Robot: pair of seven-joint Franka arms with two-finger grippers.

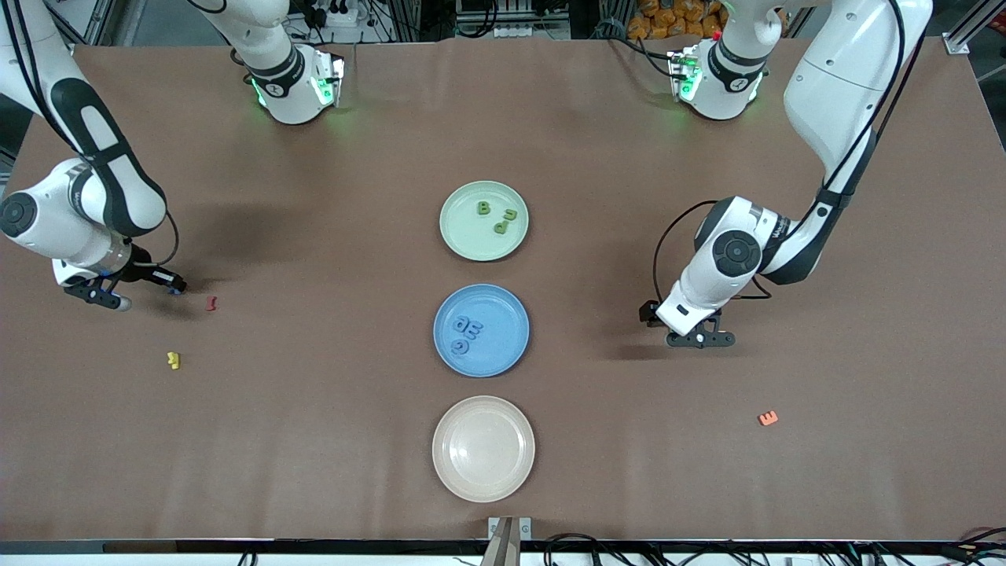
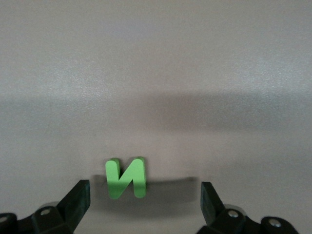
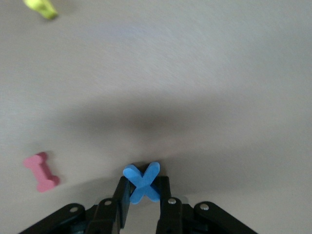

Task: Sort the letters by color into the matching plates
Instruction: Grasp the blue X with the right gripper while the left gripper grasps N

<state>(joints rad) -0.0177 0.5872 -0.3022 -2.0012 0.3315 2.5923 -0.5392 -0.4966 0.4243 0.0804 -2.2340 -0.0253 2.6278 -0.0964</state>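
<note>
My left gripper's fingers reach down on both sides of the green N letter, so it is time for my left gripper to close on the letter.
My right gripper (image 3: 143, 195) is shut on a blue X letter (image 3: 142, 182), low over the table at the right arm's end (image 1: 176, 288). A pink letter (image 3: 41, 171) (image 1: 211, 303) lies just beside it. My left gripper (image 2: 144, 202) (image 1: 702, 339) hangs open low over the table toward the left arm's end. A green N letter (image 2: 126, 178) lies between its fingers (image 2: 78, 200), touching neither. The pale green plate (image 1: 464, 236) holds green letters (image 1: 495, 216). The blue plate (image 1: 507, 346) holds blue letters (image 1: 465, 334).
A bare cream plate (image 1: 483, 448) sits nearest the front camera, in line with the other two plates. A yellow letter (image 1: 174, 360) (image 3: 41, 7) lies nearer the camera than the pink one. An orange letter (image 1: 768, 418) lies toward the left arm's end.
</note>
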